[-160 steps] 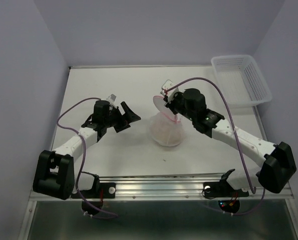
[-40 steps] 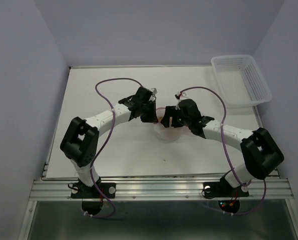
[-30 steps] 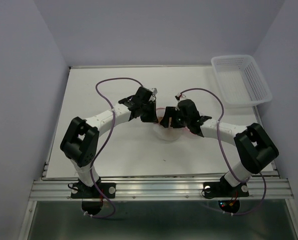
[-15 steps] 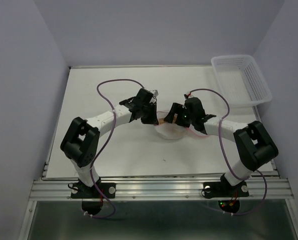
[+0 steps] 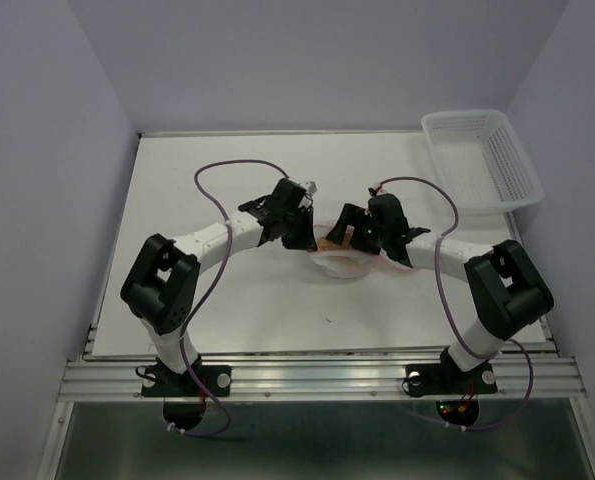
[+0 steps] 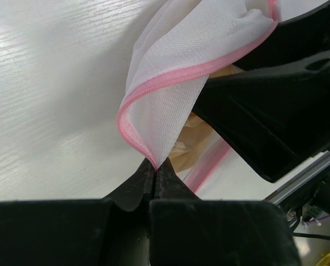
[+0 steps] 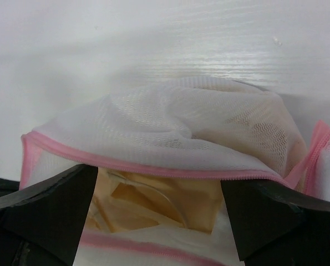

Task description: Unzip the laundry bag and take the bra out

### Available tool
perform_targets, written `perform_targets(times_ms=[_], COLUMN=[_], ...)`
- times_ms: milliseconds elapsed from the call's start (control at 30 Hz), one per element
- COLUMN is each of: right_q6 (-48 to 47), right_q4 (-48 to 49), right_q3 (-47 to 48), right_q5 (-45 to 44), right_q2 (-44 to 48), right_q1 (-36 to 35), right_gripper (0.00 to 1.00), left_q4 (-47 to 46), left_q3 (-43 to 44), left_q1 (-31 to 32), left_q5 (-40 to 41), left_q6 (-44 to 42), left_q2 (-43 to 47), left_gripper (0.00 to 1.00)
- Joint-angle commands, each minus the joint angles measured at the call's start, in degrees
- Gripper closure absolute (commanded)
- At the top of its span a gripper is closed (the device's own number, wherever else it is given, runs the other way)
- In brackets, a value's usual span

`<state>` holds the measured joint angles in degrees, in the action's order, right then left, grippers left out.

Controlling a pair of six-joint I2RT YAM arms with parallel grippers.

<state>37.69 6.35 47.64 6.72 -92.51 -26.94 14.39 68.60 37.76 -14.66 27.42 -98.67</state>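
The right gripper grabs the bra by its thin beige strap (image 7: 155,189) next, leaving the peach cups free to slip from the bag.
The laundry bag (image 5: 339,262), white mesh with pink piping, lies mid-table with its zipper undone and its mouth gaping. My left gripper (image 5: 303,236) is shut on the bag's pink-piped rim (image 6: 155,164) and holds the mesh flap (image 6: 192,50) up. The peach bra (image 7: 159,205) shows inside the bag under the lifted flap (image 7: 181,133), and it also peeks out in the left wrist view (image 6: 188,145). My right gripper (image 7: 158,191) is wide open at the bag's mouth, one finger (image 7: 48,216) on each side of the bra, gripping nothing.
A white plastic lattice basket (image 5: 482,160) stands at the back right corner of the table. Purple cables loop above both arms. The right arm's black finger (image 6: 264,122) fills the right of the left wrist view.
My right gripper has opened wider and its wrist has shifted slightly right at the bag's mouth. The left gripper has moved sideways and closed on the rim.
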Motion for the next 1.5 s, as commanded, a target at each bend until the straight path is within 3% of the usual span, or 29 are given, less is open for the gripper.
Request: perform_targets(times_ms=[0,100,200,267,300,533,833,1067,1200,1467], right_q6=[-3.32,-5.87,-7.28,-7.72,-7.72,-12.72,-19.58,-19.85,-17.75,-9.67], right_q4=[-5.72,-8.00,-10.03,-10.39,-10.57,-5.32,4.45,8.41,8.85,13.07], right_q3=[2.11,3.42,4.74,5.53,5.80,5.02,0.00,-0.44,2.55,4.04], right_q5=[-11.97,-16.82,-20.51,-22.97,-23.50,-21.94,-8.58,-0.14,10.03,20.59], right_q2=[-2.93,-3.73,-4.52,-5.22,-5.49,0.30,19.88,27.55,30.62,37.05], right_q1=[-1.44,-4.17,-6.89,-7.43,-7.95,-7.95,-7.95,-7.95,-6.82,-0.15], right_gripper=[0.05,0.10,0.23,0.47,0.65,0.99,0.99,0.99,0.99,0.99], left_q4=[-0.59,-0.59,-0.42,-0.51,-0.77,-1.12,-1.29,-1.65,-2.00,-5.25], left_q3=[-0.31,-0.05,1.01,1.27,1.45,1.28,1.89,2.68,3.12,1.28], left_q1=[0.47,0.47,0.47,0.47,0.47,0.47,0.39,0.39,0.04,-1.28], left_q5=[-0.20,-0.02,-0.29,-0.72,-0.81,-0.29,0.42,0.07,-0.11,-1.25], left_q6=[-1.23,-0.97,-0.70,-0.70,-0.70,-0.44,0.53,1.23,1.49,2.20], left_q2=[2.79,2.26,1.12,0.77,0.68,0.68,-1.26,-2.93,-4.94,-7.58], left_gripper=[1.00,1.00,1.00,1.00,1.00,1.00,0.99,0.91,0.91,0.91])
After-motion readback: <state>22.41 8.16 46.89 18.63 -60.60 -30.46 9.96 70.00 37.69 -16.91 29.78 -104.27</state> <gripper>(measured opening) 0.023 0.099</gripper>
